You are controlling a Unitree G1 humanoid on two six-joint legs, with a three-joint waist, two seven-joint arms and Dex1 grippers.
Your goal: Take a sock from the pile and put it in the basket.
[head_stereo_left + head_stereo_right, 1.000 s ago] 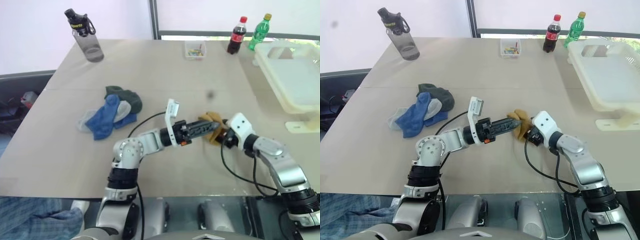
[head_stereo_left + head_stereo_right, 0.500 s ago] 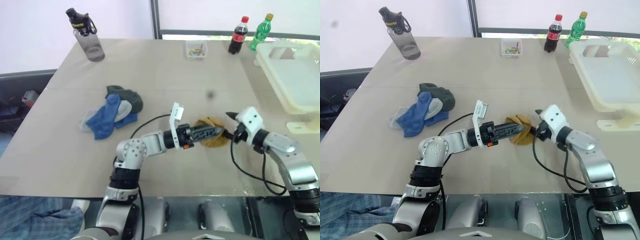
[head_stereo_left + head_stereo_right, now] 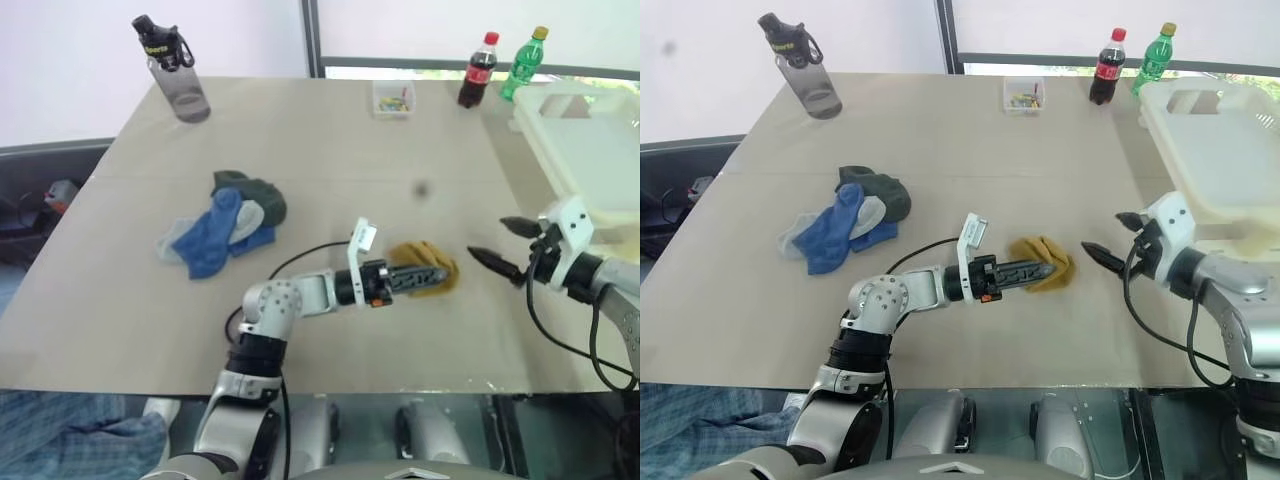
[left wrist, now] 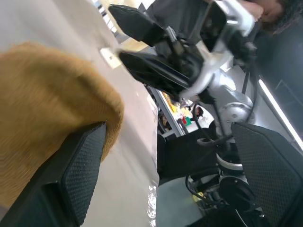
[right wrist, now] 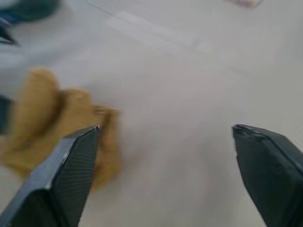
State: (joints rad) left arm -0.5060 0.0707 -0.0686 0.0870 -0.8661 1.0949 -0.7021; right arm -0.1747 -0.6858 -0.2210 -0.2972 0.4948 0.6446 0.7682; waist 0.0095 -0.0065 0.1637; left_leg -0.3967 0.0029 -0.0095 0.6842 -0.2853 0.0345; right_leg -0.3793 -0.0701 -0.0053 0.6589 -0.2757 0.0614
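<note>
My right gripper should next grip the raised folds of the mustard-yellow sock, which is lying crumpled with those folds standing up, and then put it in the basket.
A mustard-yellow sock (image 3: 428, 277) lies crumpled on the table's near middle, apart from the pile (image 3: 225, 225) of blue, pale and dark green socks to its left. My left gripper (image 3: 425, 277) reaches in level from the left, open; the sock (image 4: 42, 109) rests against one of its fingers (image 4: 80, 165). My right gripper (image 3: 487, 238) hovers just right of the sock (image 5: 52, 123), open wide and holding nothing. The cream-white basket (image 3: 590, 150) stands at the table's far right.
A grey water bottle (image 3: 170, 70) stands at the far left. A small clear box (image 3: 392, 98), a cola bottle (image 3: 474, 70) and a green bottle (image 3: 522, 63) line the far edge. Bare tabletop lies between the sock and the basket.
My right gripper let go of the mustard sock, drew back to the right and opened wide. The left gripper sank a little, and the sock now rests on the table.
</note>
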